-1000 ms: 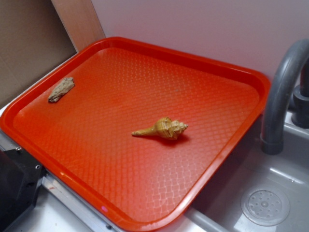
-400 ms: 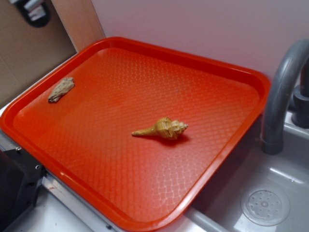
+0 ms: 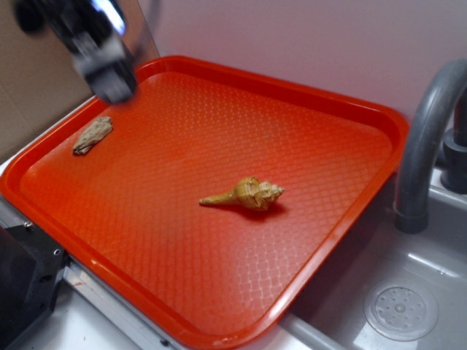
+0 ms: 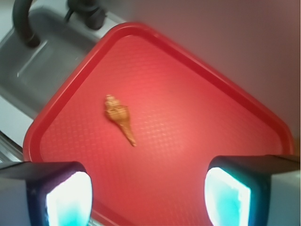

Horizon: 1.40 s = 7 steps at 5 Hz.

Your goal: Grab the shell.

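Observation:
My gripper grabs the shell by its wide whorled body [image 3: 253, 194] next, since its bulk sits there and the rest narrows into a long thin tail [image 3: 217, 200].
The tan-golden spiral shell [image 3: 246, 194] lies on its side near the middle of the red tray [image 3: 343, 102], its pointed tail toward the left. In the wrist view the shell [image 4: 118, 116] lies well ahead of the jaws, tail pointing toward them. My gripper [image 3: 109, 76] is a blurred dark shape high over the tray's back-left corner, far from the shell. In the wrist view the gripper [image 4: 148, 197] is open and empty, its two pale pads wide apart above the tray.
A flat grey-brown bark-like piece [image 3: 93, 135] lies at the tray's left edge, just below the gripper. A grey faucet [image 3: 427, 138] and sink with drain [image 3: 401, 312] stand to the right. A wall runs behind the tray. A black object [image 3: 22, 281] sits at bottom left.
My gripper has come into the exterior view from the upper left and moved down and right, now over the tray's back-left corner. The shell and bark piece have not moved.

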Tool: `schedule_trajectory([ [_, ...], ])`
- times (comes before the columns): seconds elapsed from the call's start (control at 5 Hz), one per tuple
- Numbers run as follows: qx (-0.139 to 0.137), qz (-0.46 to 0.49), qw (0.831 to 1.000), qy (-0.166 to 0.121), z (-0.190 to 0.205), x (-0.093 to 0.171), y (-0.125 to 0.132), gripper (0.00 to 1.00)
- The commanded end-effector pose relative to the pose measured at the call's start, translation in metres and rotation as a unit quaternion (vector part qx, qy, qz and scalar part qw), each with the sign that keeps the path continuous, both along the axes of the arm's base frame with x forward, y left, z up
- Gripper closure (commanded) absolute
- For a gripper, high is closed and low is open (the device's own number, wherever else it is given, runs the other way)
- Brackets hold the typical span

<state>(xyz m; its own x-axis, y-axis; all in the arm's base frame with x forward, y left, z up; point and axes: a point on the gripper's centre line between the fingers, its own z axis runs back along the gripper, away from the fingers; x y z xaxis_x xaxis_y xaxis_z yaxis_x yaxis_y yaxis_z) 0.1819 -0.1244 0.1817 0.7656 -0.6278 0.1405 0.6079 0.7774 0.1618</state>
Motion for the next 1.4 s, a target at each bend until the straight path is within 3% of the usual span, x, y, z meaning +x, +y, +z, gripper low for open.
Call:
schedule_trajectory([
  [0.0, 0.020, 0.009, 0.999, 0.032, -0.046, 0.010, -0.029, 0.00],
  [0.2, 0.028, 0.026, 0.998, 0.047, -0.066, 0.030, -0.023, 0.00],
  [0.4, 0.022, 0.028, 0.996, 0.083, -0.099, 0.045, -0.012, 0.00],
  [0.6, -0.043, -0.033, 0.991, 0.122, -0.136, 0.048, -0.023, 0.00],
  [1.0, -0.039, -0.103, 0.982, 0.152, -0.168, 0.036, -0.048, 0.00],
  [1.2, -0.035, -0.108, 0.981, 0.159, -0.168, 0.040, -0.045, 1.00],
])
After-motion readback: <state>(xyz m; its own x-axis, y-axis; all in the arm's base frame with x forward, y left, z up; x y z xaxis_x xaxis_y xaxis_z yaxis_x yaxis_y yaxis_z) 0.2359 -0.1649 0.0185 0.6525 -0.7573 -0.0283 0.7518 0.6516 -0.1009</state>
